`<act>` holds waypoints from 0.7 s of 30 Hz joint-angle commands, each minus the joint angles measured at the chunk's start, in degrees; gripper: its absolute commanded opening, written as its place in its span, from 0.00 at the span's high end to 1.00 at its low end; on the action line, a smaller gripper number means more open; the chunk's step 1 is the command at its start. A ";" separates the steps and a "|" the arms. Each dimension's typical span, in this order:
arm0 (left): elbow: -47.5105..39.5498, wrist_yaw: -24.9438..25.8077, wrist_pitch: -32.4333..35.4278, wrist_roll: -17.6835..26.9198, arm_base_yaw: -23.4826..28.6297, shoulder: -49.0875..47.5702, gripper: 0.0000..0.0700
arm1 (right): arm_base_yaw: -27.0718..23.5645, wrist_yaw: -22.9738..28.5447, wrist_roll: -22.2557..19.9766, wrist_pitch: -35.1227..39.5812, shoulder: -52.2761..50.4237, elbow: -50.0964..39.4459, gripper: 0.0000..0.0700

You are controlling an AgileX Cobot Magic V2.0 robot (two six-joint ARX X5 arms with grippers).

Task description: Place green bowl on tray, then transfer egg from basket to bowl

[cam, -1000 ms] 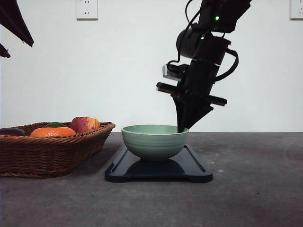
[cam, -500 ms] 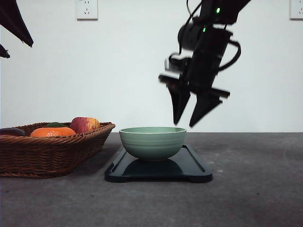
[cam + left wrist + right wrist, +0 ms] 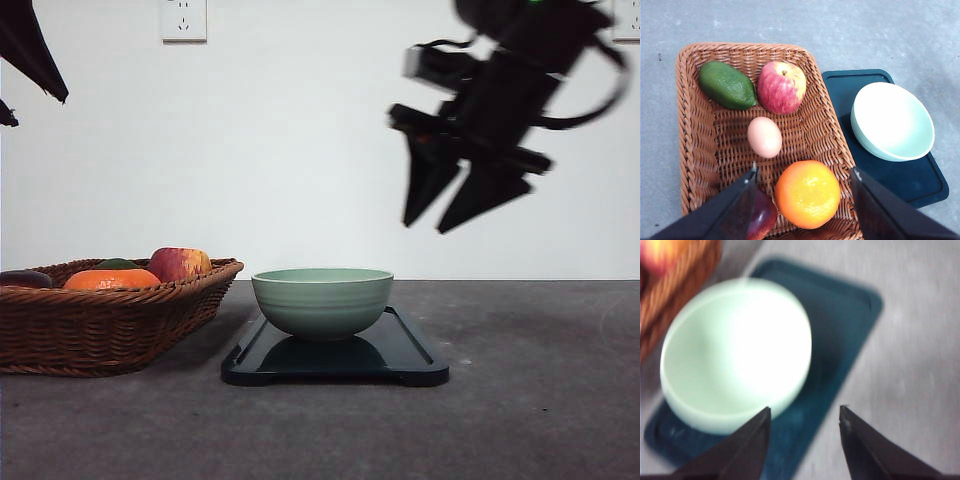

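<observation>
Next, my left gripper grabs the egg (image 3: 764,136) across its long sides, where bare wicker shows, since fruit (image 3: 782,88) sits close off both its ends.
The green bowl (image 3: 322,300) stands upright on the black tray (image 3: 410,362) in the middle of the table, and it is empty (image 3: 892,121) (image 3: 735,352). A pale egg (image 3: 764,136) lies in the wicker basket (image 3: 690,125) among fruit; the basket (image 3: 100,325) sits left of the tray. My right gripper (image 3: 443,215) hangs open high above and to the right of the bowl, holding nothing; its fingers are blurred. My left gripper (image 3: 804,172) is open above the basket, with the orange between its fingertips in view.
The basket also holds a red apple (image 3: 781,86), a green avocado (image 3: 726,85), an orange (image 3: 807,194) and a dark red fruit (image 3: 760,217). Bare grey table (image 3: 540,400) lies right of the tray. A white wall stands behind.
My right gripper let go of the bowl's rim, opened, and rose up and to the right. The bowl settled slightly left on the tray. The left arm has not moved.
</observation>
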 commanded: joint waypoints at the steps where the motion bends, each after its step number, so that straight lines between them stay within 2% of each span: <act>1: 1.42 0.06 0.26 -0.02 -0.15 0.55 0.50 | 0.26 0.02 0.01 2.96 -4.21 -4.76 0.62; 6: 1.42 0.06 0.31 0.00 -0.15 0.55 0.50 | 0.26 0.31 1.21 6.56 -16.77 -16.59 0.62; 11: 1.42 0.06 0.31 0.00 -0.15 0.57 0.50 | 0.26 2.17 1.58 4.92 -28.91 -24.42 0.62; 17: 1.53 0.07 0.27 -0.03 -0.16 0.88 0.50 | 0.27 4.85 1.60 -1.54 -38.70 -27.00 0.62; 21: 2.98 -0.27 -0.40 -0.01 -0.66 3.80 0.49 | 0.28 5.12 1.53 -1.94 -41.29 -26.98 0.62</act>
